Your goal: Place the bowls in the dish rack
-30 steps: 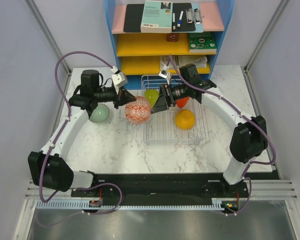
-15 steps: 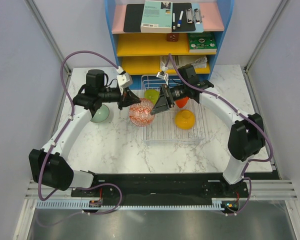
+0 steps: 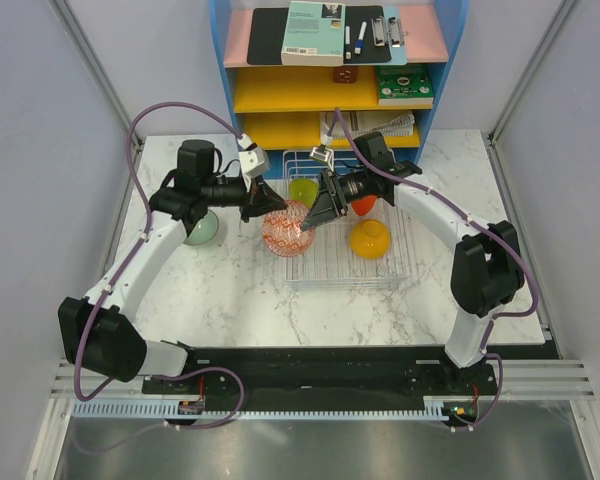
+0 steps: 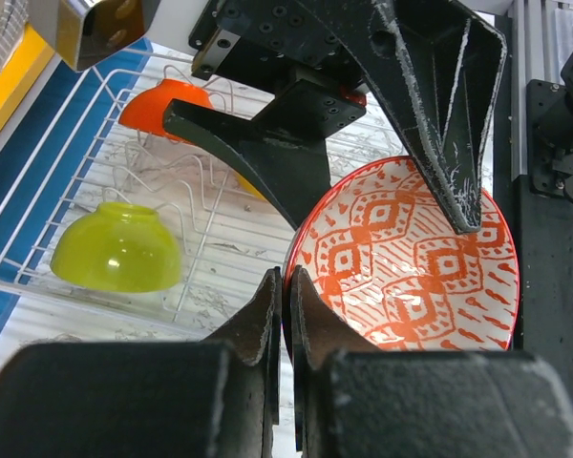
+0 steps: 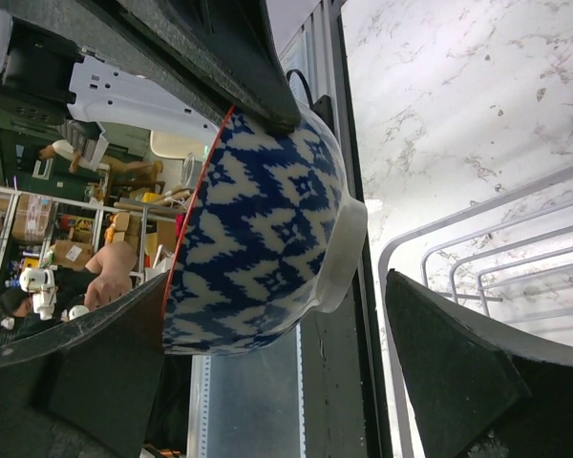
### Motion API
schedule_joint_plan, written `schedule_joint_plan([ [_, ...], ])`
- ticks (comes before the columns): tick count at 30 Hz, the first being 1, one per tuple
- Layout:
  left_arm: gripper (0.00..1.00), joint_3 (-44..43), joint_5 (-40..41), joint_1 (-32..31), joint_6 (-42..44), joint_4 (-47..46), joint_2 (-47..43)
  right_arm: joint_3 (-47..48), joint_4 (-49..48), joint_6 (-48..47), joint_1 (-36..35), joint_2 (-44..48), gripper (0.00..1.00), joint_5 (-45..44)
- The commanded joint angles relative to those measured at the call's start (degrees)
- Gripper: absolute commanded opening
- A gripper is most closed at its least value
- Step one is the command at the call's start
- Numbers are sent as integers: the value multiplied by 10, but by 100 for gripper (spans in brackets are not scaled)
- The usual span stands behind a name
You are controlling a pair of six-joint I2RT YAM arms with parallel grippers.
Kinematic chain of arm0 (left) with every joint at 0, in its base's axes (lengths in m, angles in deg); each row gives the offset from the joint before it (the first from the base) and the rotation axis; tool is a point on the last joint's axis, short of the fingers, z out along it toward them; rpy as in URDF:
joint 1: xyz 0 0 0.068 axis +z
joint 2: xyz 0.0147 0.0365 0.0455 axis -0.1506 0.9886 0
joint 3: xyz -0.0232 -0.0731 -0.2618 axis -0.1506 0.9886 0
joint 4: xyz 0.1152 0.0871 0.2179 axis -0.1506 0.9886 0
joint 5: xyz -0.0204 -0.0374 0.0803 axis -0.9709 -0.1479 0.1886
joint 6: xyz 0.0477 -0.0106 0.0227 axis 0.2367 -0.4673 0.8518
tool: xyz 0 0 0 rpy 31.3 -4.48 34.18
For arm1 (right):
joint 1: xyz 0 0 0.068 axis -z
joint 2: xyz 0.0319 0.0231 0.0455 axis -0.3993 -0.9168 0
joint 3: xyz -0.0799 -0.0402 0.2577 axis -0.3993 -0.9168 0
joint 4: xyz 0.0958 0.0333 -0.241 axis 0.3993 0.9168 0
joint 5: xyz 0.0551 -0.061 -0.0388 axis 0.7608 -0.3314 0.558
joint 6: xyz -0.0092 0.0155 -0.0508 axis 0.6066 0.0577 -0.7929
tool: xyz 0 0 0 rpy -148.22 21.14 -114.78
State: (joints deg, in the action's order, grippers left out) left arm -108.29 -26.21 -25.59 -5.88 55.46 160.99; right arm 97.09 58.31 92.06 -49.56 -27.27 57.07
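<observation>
My right gripper should close now on the patterned bowl's rim (image 3: 310,213) (image 5: 168,322), because one finger is past the bowl's rim over the patterned inside and the other is behind the outside.
My left gripper (image 3: 267,201) is shut on the rim of the patterned bowl (image 3: 287,229), which is red-patterned inside (image 4: 411,267) and blue-white outside (image 5: 258,229). It holds the bowl tilted at the left edge of the wire dish rack (image 3: 346,283). My right gripper (image 3: 317,214) is open, with its fingers (image 4: 267,143) either side of that bowl. In the rack sit a lime-green bowl (image 3: 302,190), a red-orange bowl (image 3: 364,204) and an orange bowl (image 3: 370,239). A pale mint bowl (image 3: 198,229) lies on the table, left of the rack.
The blue-and-yellow shelf unit (image 3: 332,90) stands right behind the rack, holding books and pens. Grey walls close in the table on both sides. Rack wires (image 5: 458,243) show beside the right fingers.
My left gripper has carried the patterned bowl rightward to the rack's left edge. My right gripper has moved in toward the bowl, so its fingers now flank it.
</observation>
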Motion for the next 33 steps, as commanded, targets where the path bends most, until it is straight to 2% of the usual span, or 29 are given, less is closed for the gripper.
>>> schedule_joint_plan([
  [1,2,-28,-23,-10,-25,-27,-3,28,-20,-2,-1,5,96,33],
  [10,2,-22,-12,-21,-21,-32,-1,28,-21,2,0,12,84,59],
  [13,2,-21,-5,-21,-18,-32,-2,24,-20,2,-2,12,75,68],
  [19,2,-19,1,-21,-13,-32,-3,20,-20,2,-1,10,45,89],
  [26,2,-18,3,-22,-12,-33,0,22,-18,3,-2,7,0,101],
  [27,2,-19,3,-21,-11,-33,1,21,-18,3,-2,7,0,98],
  [30,14,-19,4,-22,-11,-33,2,18,-18,2,-2,9,0,81],
  [31,26,-19,5,-22,-11,-33,1,17,-18,4,-2,10,0,76],
  [33,32,-18,4,-22,-11,-33,1,14,-18,3,-2,11,0,62],
])
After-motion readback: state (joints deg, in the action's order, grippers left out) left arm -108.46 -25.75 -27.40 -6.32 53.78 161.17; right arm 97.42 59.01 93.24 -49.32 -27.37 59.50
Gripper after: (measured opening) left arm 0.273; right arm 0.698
